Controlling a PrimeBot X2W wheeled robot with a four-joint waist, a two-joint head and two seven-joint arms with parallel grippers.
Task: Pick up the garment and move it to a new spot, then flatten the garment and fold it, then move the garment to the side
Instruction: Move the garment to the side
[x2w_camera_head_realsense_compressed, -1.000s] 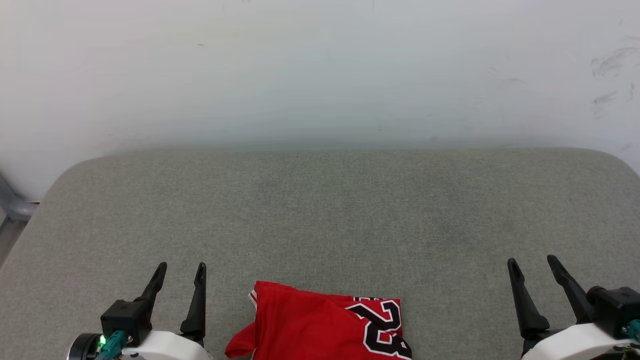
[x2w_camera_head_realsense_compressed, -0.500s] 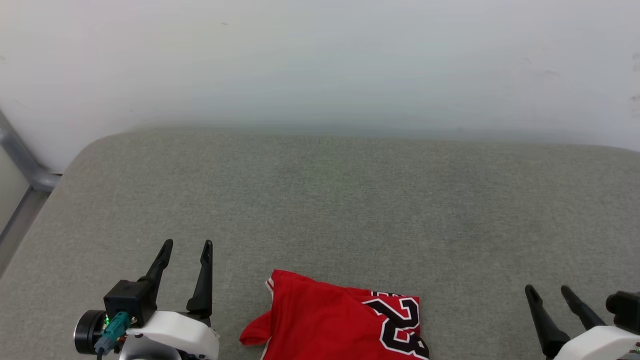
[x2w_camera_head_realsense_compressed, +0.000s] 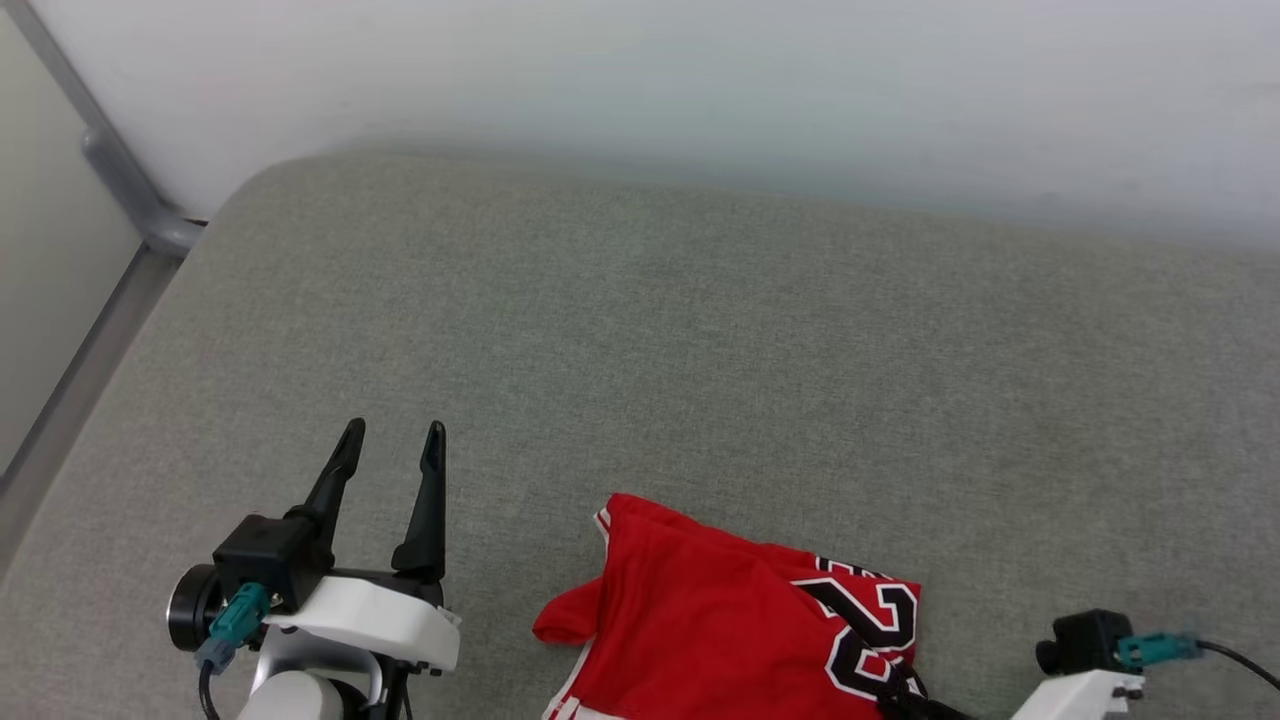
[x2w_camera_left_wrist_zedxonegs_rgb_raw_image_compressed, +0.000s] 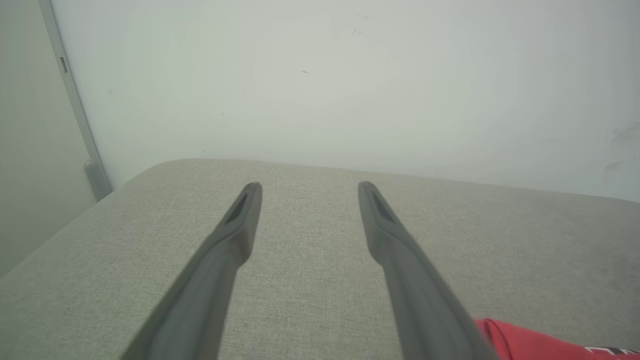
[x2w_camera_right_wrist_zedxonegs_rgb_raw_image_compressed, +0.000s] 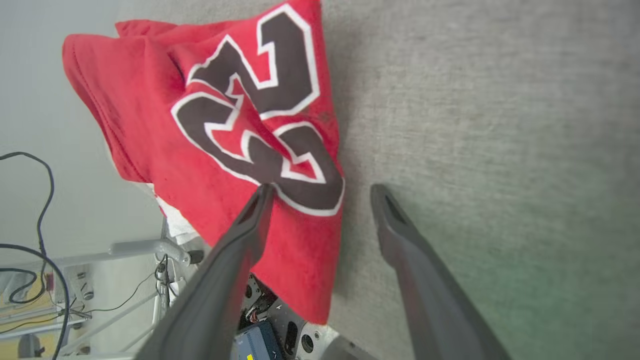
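My right gripper picks up the garment by its edge with the "23" print (x2w_camera_head_realsense_compressed: 914, 624) (x2w_camera_right_wrist_zedxonegs_rgb_raw_image_compressed: 334, 191) next, to move it to the side.
The garment (x2w_camera_head_realsense_compressed: 700, 620), a red jersey with black white-edged "23" print, lies bunched at the near edge of the grey cushioned surface (x2w_camera_head_realsense_compressed: 700, 350). In the right wrist view the garment (x2w_camera_right_wrist_zedxonegs_rgb_raw_image_compressed: 215, 125) drapes over that edge, a bit of white cloth showing beneath it. My right gripper (x2w_camera_right_wrist_zedxonegs_rgb_raw_image_compressed: 321, 189) is open and straddles the garment's side edge: one finger over the print, the other over bare cushion. My left gripper (x2w_camera_head_realsense_compressed: 395, 428) stands open to the garment's left, nothing between its fingers. In the left wrist view the left gripper (x2w_camera_left_wrist_zedxonegs_rgb_raw_image_compressed: 308, 186) points at the wall, with a red corner of the garment (x2w_camera_left_wrist_zedxonegs_rgb_raw_image_compressed: 530, 345) at the lower right.
A pale wall (x2w_camera_head_realsense_compressed: 700, 80) backs the cushion. A grey metal post (x2w_camera_head_realsense_compressed: 120, 170) runs down beside the cushion's far left corner. Below the near edge are cables (x2w_camera_right_wrist_zedxonegs_rgb_raw_image_compressed: 30, 210) and parts of my base (x2w_camera_right_wrist_zedxonegs_rgb_raw_image_compressed: 265, 340). Bare cushion stretches beyond and to both sides of the garment.
The head camera has swung left and tilted down. My right arm has turned in toward the garment, its fingers now at the printed side. The left gripper stays open.
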